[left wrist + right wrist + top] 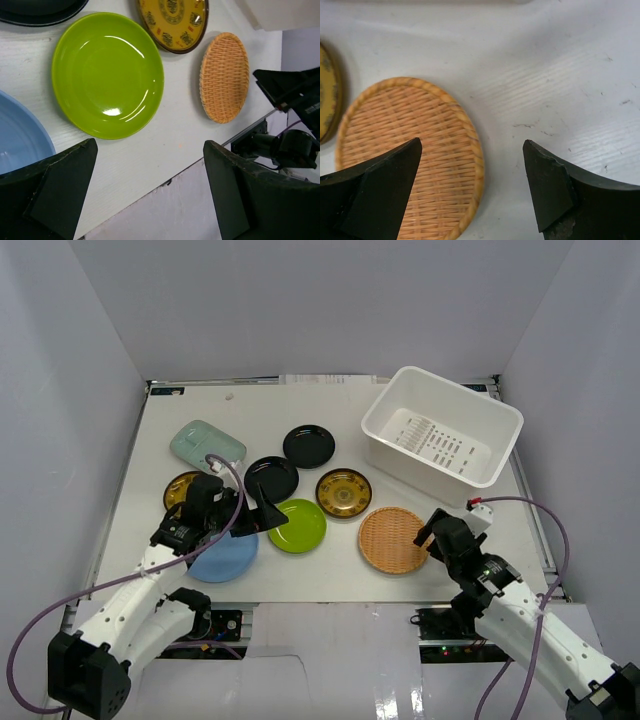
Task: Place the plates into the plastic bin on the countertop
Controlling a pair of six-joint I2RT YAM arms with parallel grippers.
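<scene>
My right gripper should move about 3 cm to the left and lower about 2 cm next before it closes on the woven plate. A gap shows between its fingers and the plate's rim, so closing now would miss the plate.
The white plastic bin (441,427) stands empty at the back right of the countertop (330,575). On the countertop lie a mint oblong plate (205,444), two black plates (309,446) (271,478), two gold-patterned plates (343,492) (183,488), a lime green plate (297,525) (107,75), a light blue plate (222,556) (20,135) and a woven plate (393,539) (405,155). My left gripper (268,508) (150,185) is open and empty, above the lime plate's left edge. My right gripper (430,535) (472,185) is open, still above the woven plate's right rim.
White walls close in the back and both sides. The countertop's near edge (165,182) runs under my left arm. My right arm (295,100) shows in the left wrist view beyond the woven plate (224,77). A gold plate's edge (327,100) lies left of the woven plate.
</scene>
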